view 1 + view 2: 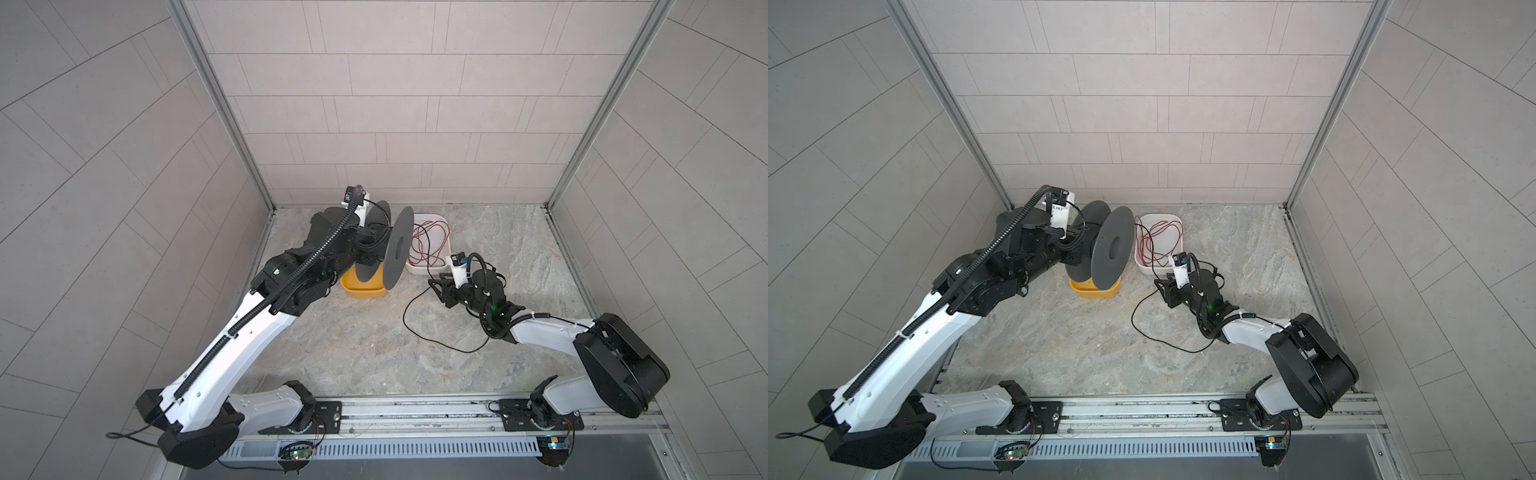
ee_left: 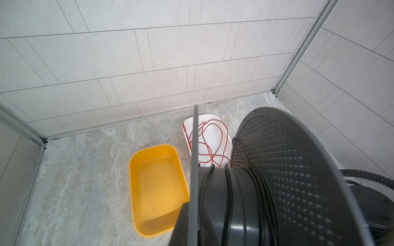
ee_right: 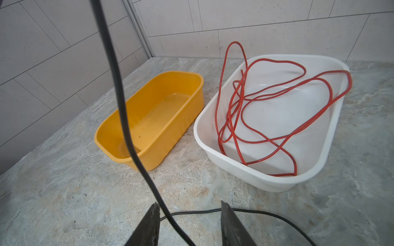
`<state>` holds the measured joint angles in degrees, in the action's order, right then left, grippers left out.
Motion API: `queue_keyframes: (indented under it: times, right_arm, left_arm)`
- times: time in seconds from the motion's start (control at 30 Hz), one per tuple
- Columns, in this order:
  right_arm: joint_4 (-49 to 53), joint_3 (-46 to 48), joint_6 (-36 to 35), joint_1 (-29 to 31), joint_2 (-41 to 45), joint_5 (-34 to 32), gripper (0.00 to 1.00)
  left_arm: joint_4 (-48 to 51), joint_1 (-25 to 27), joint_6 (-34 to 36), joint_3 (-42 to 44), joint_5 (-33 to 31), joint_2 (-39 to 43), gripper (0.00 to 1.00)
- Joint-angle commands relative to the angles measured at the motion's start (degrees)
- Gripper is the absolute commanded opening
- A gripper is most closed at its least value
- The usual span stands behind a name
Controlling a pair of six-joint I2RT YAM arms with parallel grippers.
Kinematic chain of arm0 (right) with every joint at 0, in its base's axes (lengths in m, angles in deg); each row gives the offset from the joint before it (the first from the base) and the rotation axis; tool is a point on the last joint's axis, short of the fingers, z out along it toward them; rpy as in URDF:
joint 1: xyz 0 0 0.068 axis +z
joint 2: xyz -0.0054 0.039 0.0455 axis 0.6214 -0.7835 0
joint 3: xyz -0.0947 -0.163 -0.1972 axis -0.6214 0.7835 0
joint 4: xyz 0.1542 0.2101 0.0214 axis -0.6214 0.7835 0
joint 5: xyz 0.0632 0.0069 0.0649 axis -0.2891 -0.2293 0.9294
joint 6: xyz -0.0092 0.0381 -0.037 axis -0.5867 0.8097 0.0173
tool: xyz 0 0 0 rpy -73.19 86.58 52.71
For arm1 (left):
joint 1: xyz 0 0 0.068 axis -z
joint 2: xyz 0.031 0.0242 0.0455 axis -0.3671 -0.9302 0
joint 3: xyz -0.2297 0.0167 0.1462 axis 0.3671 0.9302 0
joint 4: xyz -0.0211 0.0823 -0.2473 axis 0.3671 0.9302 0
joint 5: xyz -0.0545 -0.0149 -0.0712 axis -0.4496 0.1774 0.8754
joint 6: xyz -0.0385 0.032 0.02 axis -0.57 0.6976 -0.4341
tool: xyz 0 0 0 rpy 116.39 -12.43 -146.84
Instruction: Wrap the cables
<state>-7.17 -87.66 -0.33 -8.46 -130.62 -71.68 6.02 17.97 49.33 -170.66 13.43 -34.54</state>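
The wire's rising piece (image 1: pixel 429 254), a span short of the spool (image 1: pixel 399 249), is next for my right gripper to grab, to wrap the black wire round the middle of the spool.
The cables are one thin black wire (image 1: pixel 404 318), and part of it lies in a loose loop on the stone tabletop in both top views (image 1: pixel 1132 318). Its other part is wound round the hub of a grey spool (image 1: pixel 399 249), seen as several turns in the left wrist view (image 2: pixel 229 191). My left gripper (image 2: pixel 193 210) is shut on the spool's thin flange and holds it above the yellow tub. My right gripper (image 3: pixel 189 204) is open low over the table. One strand of the black wire (image 3: pixel 119 95) rises between its fingers, unpinched; another strand lies on the table under them.
A yellow tub (image 3: pixel 149 119) sits under the spool (image 1: pixel 1113 247). Beside it a white tub (image 3: pixel 319 170) holds a tangled red wire (image 3: pixel 277 102), just beyond my right gripper (image 1: pixel 438 286). Tiled walls close the back and sides.
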Motion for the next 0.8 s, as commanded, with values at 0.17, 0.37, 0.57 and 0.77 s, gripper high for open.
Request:
queue_keyframes:
  times: [0.17, 0.37, 0.57, 0.77]
  right_arm:
    - [0.0, -2.8, -2.5, 0.2, -3.5, -1.0, 0.41]
    - [-1.4, -1.8, -2.2, 0.2, -4.3, -1.3, 0.28]
    - [-2.2, -1.2, -0.3, 0.4, -5.4, -1.2, 0.09]
    - [-2.4, -1.1, 0.9, 2.4, -5.3, -2.3, 0.02]
  left_arm:
    - [-2.1, -1.2, -0.3, -3.3, 1.0, 1.0, 0.00]
    - [-1.9, -2.3, -0.5, -3.7, 1.9, 0.8, 0.00]
    - [-3.6, -3.6, -3.1, -2.8, 4.0, 0.9, 0.00]
    - [-5.5, -4.9, -6.5, -1.4, 4.2, 0.7, 0.00]
